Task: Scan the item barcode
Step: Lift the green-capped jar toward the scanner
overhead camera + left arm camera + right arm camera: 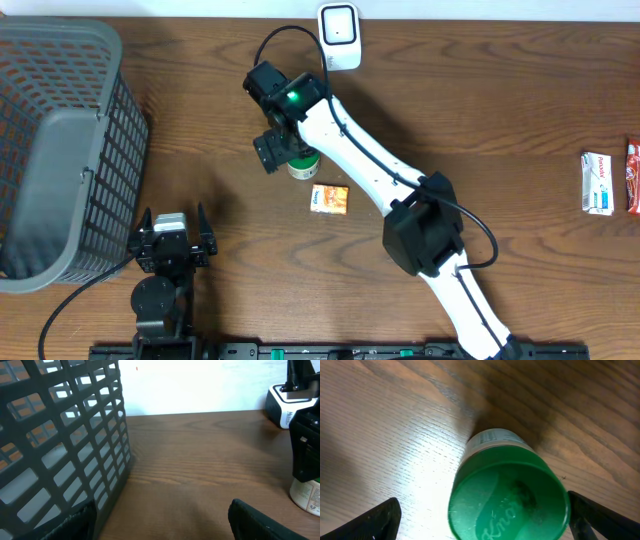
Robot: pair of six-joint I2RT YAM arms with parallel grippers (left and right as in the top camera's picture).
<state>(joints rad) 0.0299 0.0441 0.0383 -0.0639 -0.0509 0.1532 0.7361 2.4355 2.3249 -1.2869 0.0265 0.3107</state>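
My right gripper grips the jar by its green lid (303, 165) from above next, so the labelled body stays uncovered for scanning the jar's barcode.
The item is a small jar with a green lid (303, 165), standing upright on the wooden table just below the white barcode scanner (338, 36). My right gripper (280, 150) hangs right over it and is open. In the right wrist view the green lid (509, 494) sits between the two dark fingertips (382, 522), with a gap on the left side. In the left wrist view the jar (306, 495) shows at the far right under the black right gripper (305, 445). My left gripper (172, 240) rests open near the front edge, holding nothing.
A grey mesh basket (60, 150) fills the left side, close to the left gripper. A small orange box (329, 198) lies just right of the jar. Two more packets (598, 183) lie at the far right edge.
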